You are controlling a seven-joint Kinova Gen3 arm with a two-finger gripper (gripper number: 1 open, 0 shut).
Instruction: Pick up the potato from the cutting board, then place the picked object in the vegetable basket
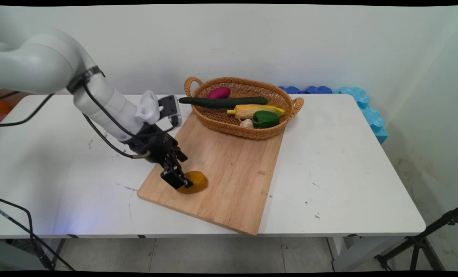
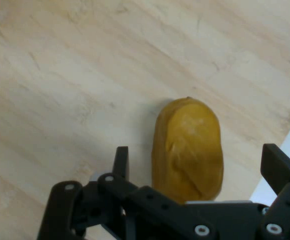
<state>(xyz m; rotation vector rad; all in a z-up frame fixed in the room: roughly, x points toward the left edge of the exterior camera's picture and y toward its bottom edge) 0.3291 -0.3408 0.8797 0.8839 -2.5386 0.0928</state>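
Observation:
I need to pick up the potato (image 1: 195,181) next by its long sides with my gripper. The potato then goes in the wicker basket (image 1: 223,120) with the other vegetables.
A yellow-brown potato (image 1: 195,181) (image 2: 187,149) lies on the wooden cutting board (image 1: 229,169) near its front left corner. My gripper (image 1: 179,181) (image 2: 197,162) is low over it and open, one finger on each side of the potato, neither pressing on it. In the hand view the left finger (image 2: 121,161) stands close to the potato and the right finger (image 2: 278,166) stands farther off, near the board's edge.
A wicker basket (image 1: 213,119) rests on the board's far end, holding a dark green cucumber (image 1: 223,102), a purple vegetable (image 1: 219,92), a corn cob (image 1: 254,110), a green pepper (image 1: 265,119) and a garlic bulb (image 1: 247,123). Blue foam blocks (image 1: 361,104) line the table's far right edge.

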